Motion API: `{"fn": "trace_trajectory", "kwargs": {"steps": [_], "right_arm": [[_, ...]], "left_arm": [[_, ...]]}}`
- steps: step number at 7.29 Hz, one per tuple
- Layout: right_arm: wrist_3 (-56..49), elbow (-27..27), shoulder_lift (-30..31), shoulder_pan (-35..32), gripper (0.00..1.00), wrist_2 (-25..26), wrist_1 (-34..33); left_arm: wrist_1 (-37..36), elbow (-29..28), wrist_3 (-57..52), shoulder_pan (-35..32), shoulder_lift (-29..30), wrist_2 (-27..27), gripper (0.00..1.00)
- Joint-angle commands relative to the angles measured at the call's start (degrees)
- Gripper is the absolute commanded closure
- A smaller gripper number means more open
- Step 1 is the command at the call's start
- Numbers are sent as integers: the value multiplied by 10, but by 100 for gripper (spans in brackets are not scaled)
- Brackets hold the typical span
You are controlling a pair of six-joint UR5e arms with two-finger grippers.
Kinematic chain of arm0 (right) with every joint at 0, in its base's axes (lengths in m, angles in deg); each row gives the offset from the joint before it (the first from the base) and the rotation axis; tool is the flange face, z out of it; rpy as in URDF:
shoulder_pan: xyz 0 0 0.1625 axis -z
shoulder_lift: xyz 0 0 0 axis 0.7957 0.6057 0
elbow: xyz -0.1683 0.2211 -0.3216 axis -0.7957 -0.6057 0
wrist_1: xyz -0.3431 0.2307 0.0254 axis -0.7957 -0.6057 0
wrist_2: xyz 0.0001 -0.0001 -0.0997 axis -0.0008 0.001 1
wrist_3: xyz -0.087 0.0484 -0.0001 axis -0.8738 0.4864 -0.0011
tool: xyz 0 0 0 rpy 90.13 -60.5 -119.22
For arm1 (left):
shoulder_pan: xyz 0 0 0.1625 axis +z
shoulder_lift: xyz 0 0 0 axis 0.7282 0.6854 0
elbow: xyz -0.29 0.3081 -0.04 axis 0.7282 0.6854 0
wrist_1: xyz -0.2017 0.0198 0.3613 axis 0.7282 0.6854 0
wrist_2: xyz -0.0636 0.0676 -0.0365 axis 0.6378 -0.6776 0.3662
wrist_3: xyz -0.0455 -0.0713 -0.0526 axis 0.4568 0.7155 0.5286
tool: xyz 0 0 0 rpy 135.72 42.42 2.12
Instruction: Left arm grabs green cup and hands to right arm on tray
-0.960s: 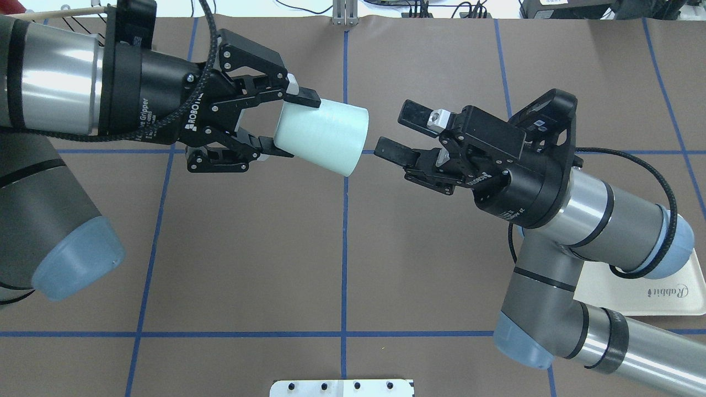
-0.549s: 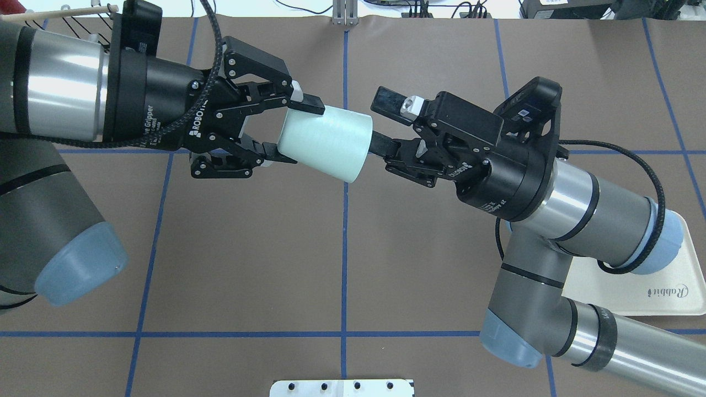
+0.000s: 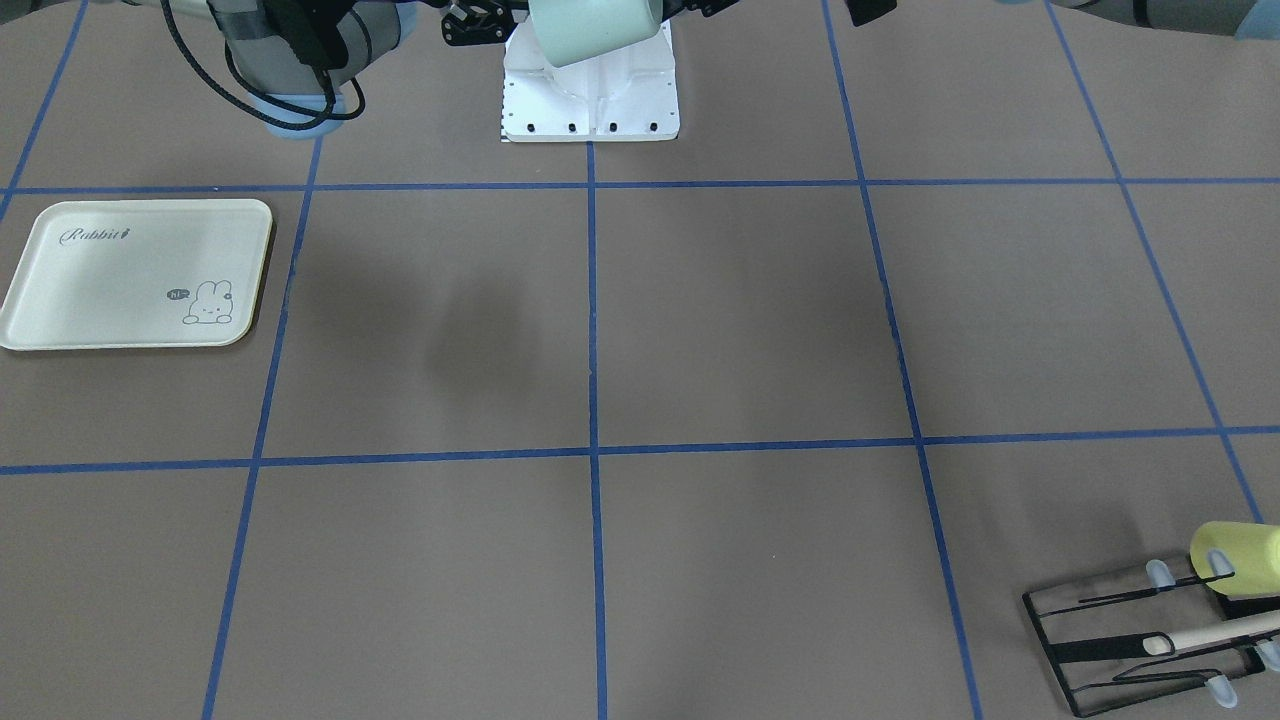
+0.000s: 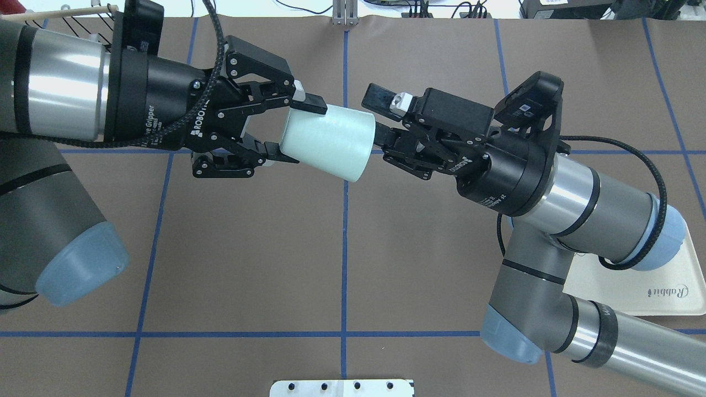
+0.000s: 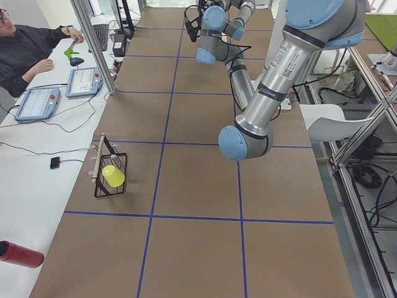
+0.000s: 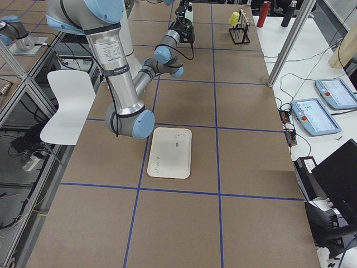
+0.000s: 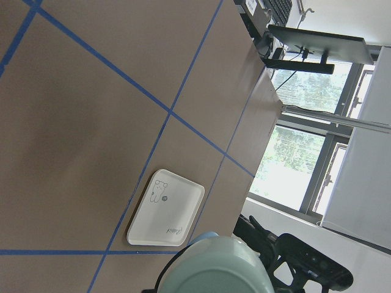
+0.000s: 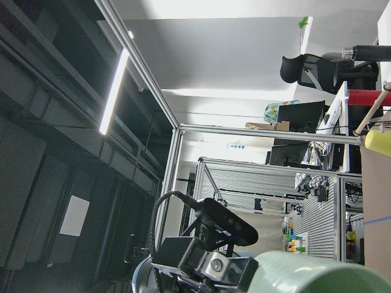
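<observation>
My right gripper is to take the mint-green cup over for the tray (image 3: 138, 274), so it should next grab the cup by its rim end (image 3: 554, 46).
The pale mint-green cup (image 4: 326, 142) hangs on its side in mid-air, mouth towards the right arm. My left gripper (image 4: 295, 132) is shut on its base end. My right gripper (image 4: 378, 118) is open at the cup's mouth. One finger is beyond the rim and the other meets the rim's edge. I cannot tell whether it touches. The cup also shows at the top of the front view (image 3: 595, 25) and in both wrist views (image 7: 223, 268) (image 8: 317, 274). The cream tray (image 4: 662, 286) lies flat and bare under my right arm, and it shows in full in the front view (image 3: 135, 272).
A black wire rack (image 3: 1130, 640) holding a yellow-green cup (image 3: 1235, 555) and a wooden stick stands at the table's far corner on my left side. A white mount plate (image 3: 590, 100) sits at the robot's base. An operator (image 5: 28, 49) sits at the side desk.
My right gripper has moved left, from a gap away to the cup's mouth, still open. My left gripper has shifted the cup slightly to the right.
</observation>
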Motion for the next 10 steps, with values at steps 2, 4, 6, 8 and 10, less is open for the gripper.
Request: {"fn": "trace_trajectory", "kwargs": {"steps": [2,4,6,8,10], "right_arm": [[0,0,0,-2,100,0,-14],[8,0,-1,-2,100,0,-15],[10,25,1,-4,100,-1,-50],[10,55,19,-8,100,-1,-63],[10,55,29,-28,100,-1,-88]], "left_arm": [[-1,1,6,0,3,4,55],[-1,-1,4,1,13,5,8],[-1,7,-1,0,20,7,0],[-3,20,-19,-15,4,38,0],[-2,19,-53,-16,-21,39,0]]}}
